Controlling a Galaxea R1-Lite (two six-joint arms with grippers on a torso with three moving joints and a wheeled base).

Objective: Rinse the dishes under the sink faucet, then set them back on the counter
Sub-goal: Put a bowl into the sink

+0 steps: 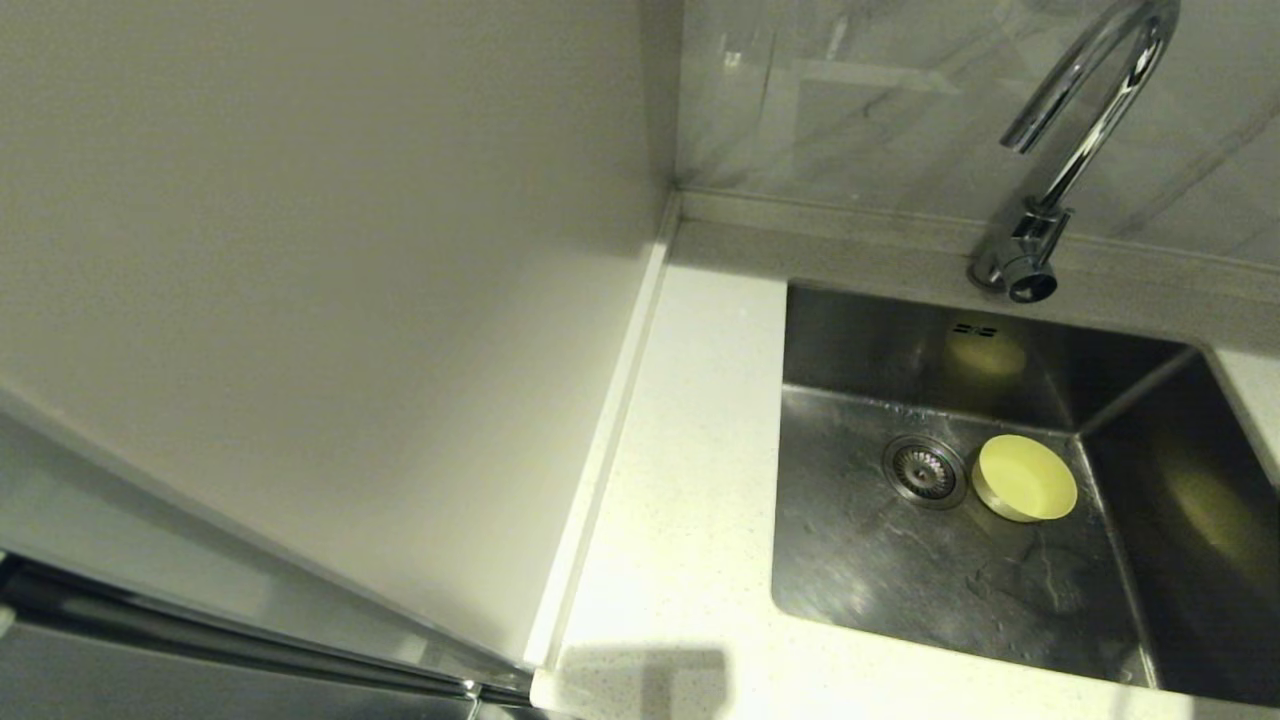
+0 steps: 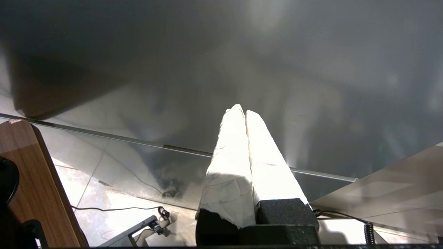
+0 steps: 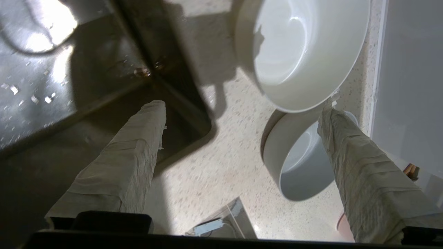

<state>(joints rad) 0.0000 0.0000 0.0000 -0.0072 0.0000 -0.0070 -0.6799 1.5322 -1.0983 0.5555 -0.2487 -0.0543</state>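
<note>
I will next grab the white bowl by its thin rim [image 3: 258, 81] with my right gripper, since the white bowl's round opening is wider than the gap between my open fingers.
The yellow bowl [image 1: 1025, 478] sits upright on the floor of the sink [image 1: 900, 580], just right of the strainer drain [image 1: 925, 470]. The faucet [image 1: 1085, 110] rises behind the basin and no water shows. In the right wrist view the white bowl [image 3: 304, 52] and the pale grey-blue bowl [image 3: 301, 162] stand side by side on the speckled counter [image 3: 214, 166], next to a corner of the sink [image 3: 41, 86]. My right gripper [image 3: 241, 111] hovers open above them. One finger [image 3: 349, 155] lies over the grey-blue bowl's rim. My left gripper [image 2: 241, 112] is shut on nothing, parked low and off the counter.
A plain pale side panel [image 1: 300, 250] stands left of the counter strip [image 1: 690, 420]. A raised back edge [image 1: 850, 215] and tiled wall run behind the sink. Neither arm shows in the head view. A wooden board [image 2: 38, 186] and floor cables lie below the left gripper.
</note>
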